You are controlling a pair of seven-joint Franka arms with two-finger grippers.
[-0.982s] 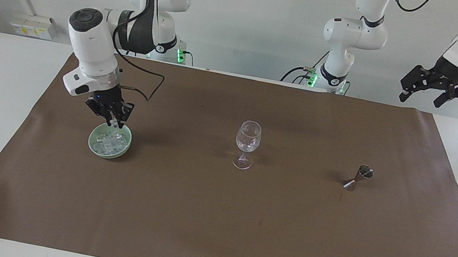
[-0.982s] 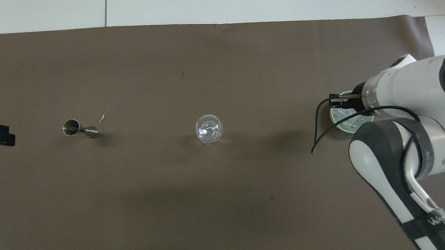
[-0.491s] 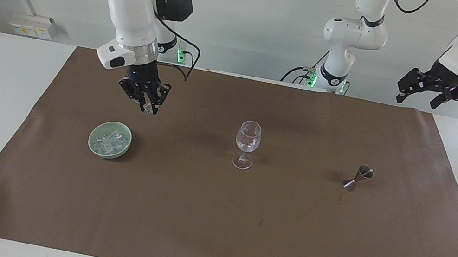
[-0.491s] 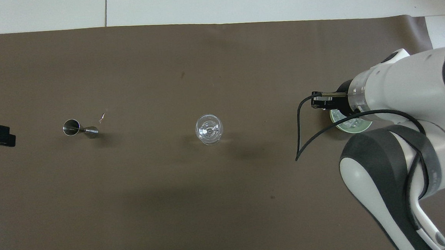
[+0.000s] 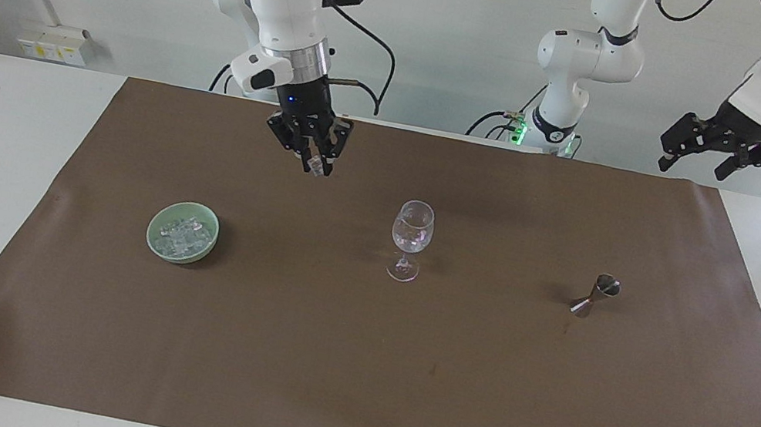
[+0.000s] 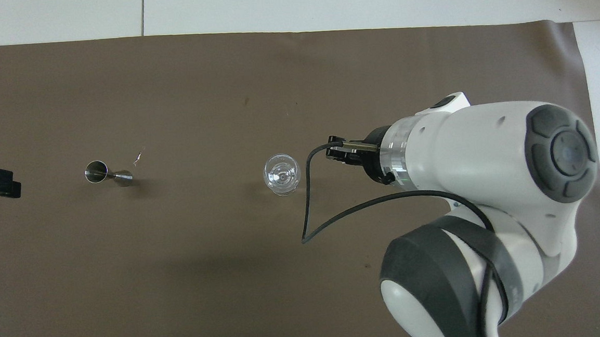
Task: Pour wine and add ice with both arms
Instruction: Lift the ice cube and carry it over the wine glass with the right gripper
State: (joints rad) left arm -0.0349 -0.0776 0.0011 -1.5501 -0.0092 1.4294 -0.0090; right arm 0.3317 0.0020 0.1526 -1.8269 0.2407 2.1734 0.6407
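Observation:
The ice is short of the wine glass in the overhead view. My right gripper should keep hold of the ice and move about 9 cm across, over the wine glass, and about 8 cm down before it lets go.
The wine glass [image 5: 410,238] stands upright in the middle of the brown mat and also shows in the overhead view [image 6: 281,174]. A green bowl [image 5: 183,233] holds several ice cubes [image 5: 180,231] toward the right arm's end; the right arm hides it in the overhead view. My right gripper [image 5: 315,166] is raised over the mat between the bowl and the glass, shut on one ice cube [image 5: 316,165]; it shows close beside the glass in the overhead view [image 6: 338,153]. My left gripper [image 5: 691,163] waits high at its own end, open and empty.
A small metal jigger [image 5: 597,295] stands on the mat toward the left arm's end, also in the overhead view [image 6: 106,172]. The brown mat [image 5: 354,365] covers most of the white table. A black cable [image 6: 308,209] hangs from the right wrist.
My right gripper has risen out of the green bowl with an ice cube and swung toward the wine glass. The left gripper has barely moved.

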